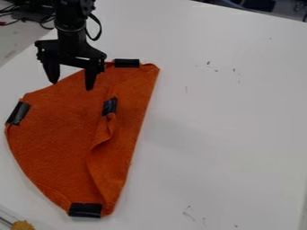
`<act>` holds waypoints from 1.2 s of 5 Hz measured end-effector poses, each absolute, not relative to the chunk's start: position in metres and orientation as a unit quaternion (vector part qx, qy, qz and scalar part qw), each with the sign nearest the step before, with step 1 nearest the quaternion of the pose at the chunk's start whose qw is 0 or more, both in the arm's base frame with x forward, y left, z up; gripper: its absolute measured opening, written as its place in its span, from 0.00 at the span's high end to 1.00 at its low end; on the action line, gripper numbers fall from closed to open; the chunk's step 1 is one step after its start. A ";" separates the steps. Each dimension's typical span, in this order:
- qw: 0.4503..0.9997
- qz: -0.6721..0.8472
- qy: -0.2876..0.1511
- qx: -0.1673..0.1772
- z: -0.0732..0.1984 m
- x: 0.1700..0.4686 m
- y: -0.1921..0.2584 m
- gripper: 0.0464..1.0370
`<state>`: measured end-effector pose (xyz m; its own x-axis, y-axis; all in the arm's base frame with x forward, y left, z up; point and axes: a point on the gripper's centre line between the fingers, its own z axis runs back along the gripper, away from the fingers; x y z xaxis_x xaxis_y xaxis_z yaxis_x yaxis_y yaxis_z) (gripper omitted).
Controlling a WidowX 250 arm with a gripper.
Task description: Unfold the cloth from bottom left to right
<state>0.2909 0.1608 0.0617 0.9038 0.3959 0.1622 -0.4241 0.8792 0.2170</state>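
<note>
The orange cloth needs to be unfolded next, so my gripper needs to pick up the cloth's folded-over flap by its corner with the black piece [110, 106].
My gripper [72, 85] hangs over the upper left part of the orange cloth [57, 143], its two fingers spread apart with nothing between them. The cloth lies on the left half of the table, partly folded, with a fairly straight right edge and a rounded left side. Black clips or tape pieces mark its top, left edge and bottom end. Another black piece [110, 106] sits inside the outline on a folded-over flap, from which a raised crease runs down toward the bottom.
The white table [221, 117] extends to the right of the cloth, with small dark marks on it. Cables lie beyond the table at the upper left. A yellowish object [23, 225] is at the bottom left corner.
</note>
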 end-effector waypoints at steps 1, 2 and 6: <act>0.968 0.213 -0.044 0.121 0.053 0.289 0.159 0.04; 0.968 0.213 -0.053 0.122 0.048 0.294 0.146 0.04; 0.976 0.210 -0.036 0.043 0.010 0.311 0.111 0.04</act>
